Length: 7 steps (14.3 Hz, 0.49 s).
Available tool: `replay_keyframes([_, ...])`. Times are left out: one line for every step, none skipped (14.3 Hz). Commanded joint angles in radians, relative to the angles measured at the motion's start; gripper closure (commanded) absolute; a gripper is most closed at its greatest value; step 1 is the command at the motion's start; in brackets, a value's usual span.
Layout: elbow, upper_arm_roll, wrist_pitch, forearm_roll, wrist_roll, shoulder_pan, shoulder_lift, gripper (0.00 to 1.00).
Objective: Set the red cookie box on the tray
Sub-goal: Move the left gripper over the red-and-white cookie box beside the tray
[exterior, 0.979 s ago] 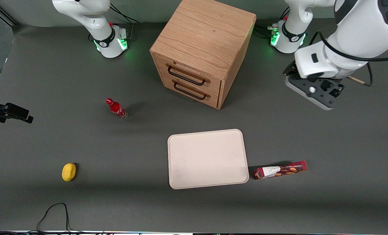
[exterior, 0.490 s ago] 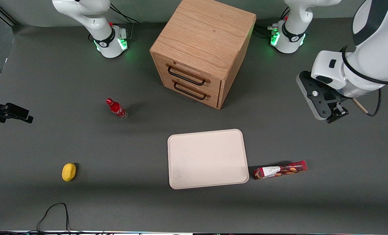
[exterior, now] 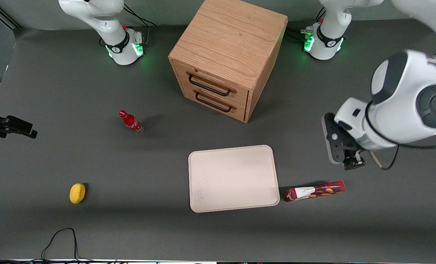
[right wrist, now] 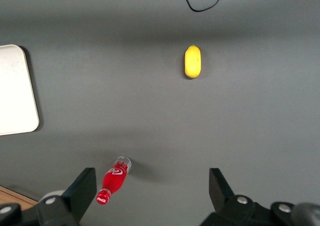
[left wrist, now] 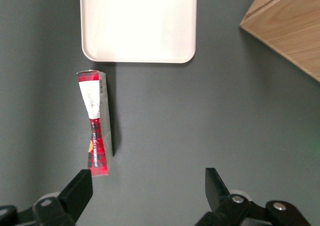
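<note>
Next, my left gripper should grab the box (exterior: 336,187) around its middle to place it on the tray (exterior: 233,178).
The red cookie box (exterior: 315,190) lies flat on the grey table, right beside the short edge of the tray (exterior: 233,178) and just off it. In the left wrist view the red cookie box (left wrist: 95,121) shows its white patch toward the end nearest the tray (left wrist: 138,23). My left gripper (exterior: 350,161) hangs above the table, a little farther from the front camera than the box and slightly toward the working arm's end. The gripper (left wrist: 147,188) is open, with only bare table between its fingers. The tray holds nothing.
A wooden two-drawer cabinet (exterior: 229,58) stands farther from the front camera than the tray. A small red bottle (exterior: 131,122) and a yellow object (exterior: 77,193) sit toward the parked arm's end. A black cable (exterior: 60,242) loops near the table's front edge.
The left arm has swung down and toward the front camera, bringing the gripper from near the cabinet's level to just above the box's area. The box and tray have not moved.
</note>
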Motion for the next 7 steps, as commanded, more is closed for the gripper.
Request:
replay_keyframes([0.017,-0.004,0.085,0.096,0.021,-0.006,0.09,0.0])
replay_keyframes([0.003,-0.004,0.119,0.129,0.012,-0.014,0.11,0.0])
replay_keyframes([-0.018,-0.003,0.153,0.131,0.006,-0.012,0.133,0.0])
replay_keyframes([-0.034,-0.004,0.188,0.131,0.006,-0.003,0.157,0.0])
replay_keyframes([-0.048,-0.004,0.225,0.131,0.006,-0.001,0.182,0.0])
replay_keyframes([-0.061,-0.003,0.263,0.134,0.006,-0.001,0.196,0.0])
replay_keyframes([-0.065,-0.001,0.295,0.134,0.004,-0.001,0.219,0.0])
